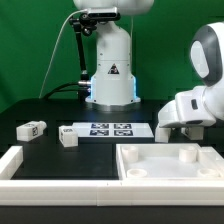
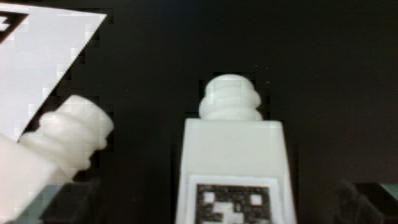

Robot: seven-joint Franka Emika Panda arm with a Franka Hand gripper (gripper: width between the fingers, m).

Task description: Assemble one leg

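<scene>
My fingers are down on both sides of the tagged leg's body in the wrist view, so my gripper should close on the leg. Closing now would hold it.
In the wrist view a white leg lies on the black table, its tag toward the camera and its threaded tip pointing away. My gripper is open and straddles it, with a dark finger on each side and a gap to the leg on both. A second leg lies beside it. In the exterior view my gripper is low over the table at the right, behind the large square piece. Two more legs lie at the exterior view's left.
The marker board lies mid-table and shows as a corner in the wrist view. A white frame rail runs along the front left. The robot base stands behind. Four small white stubs stand on the square piece.
</scene>
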